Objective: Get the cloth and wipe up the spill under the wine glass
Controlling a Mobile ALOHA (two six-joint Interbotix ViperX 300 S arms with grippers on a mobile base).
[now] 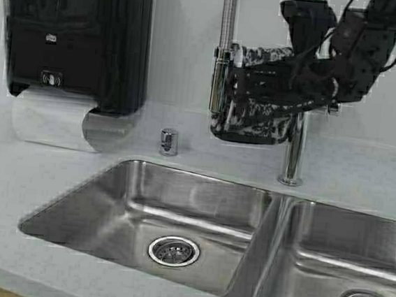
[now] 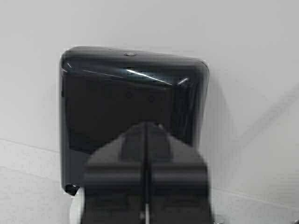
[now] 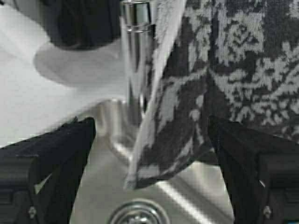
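The right gripper grabs the cloth (image 3: 233, 70) by its pale hemmed edge (image 3: 149, 123) next, to wipe up the spill under the wine glass.
The cloth (image 1: 256, 122), dark grey-black with a white floral pattern, hangs draped over the chrome faucet (image 1: 294, 151) behind the sink. My right gripper (image 1: 236, 78) reaches in from the upper right and stands open, one finger on each side of the hanging cloth. In the right wrist view the cloth (image 3: 233, 70) hangs between the wide-spread fingers of the right gripper (image 3: 150, 123), beside the chrome spray head (image 3: 135, 60). My left gripper (image 2: 146, 128) is shut on nothing and points at the black dispenser (image 2: 131, 98). The wine glass is out of view.
A black paper towel dispenser (image 1: 76, 31) with a paper sheet (image 1: 53, 120) hanging from it is on the wall at left. A double steel sink (image 1: 143, 206) fills the foreground. A small chrome cap (image 1: 168, 141) stands on the grey counter (image 1: 14, 166).
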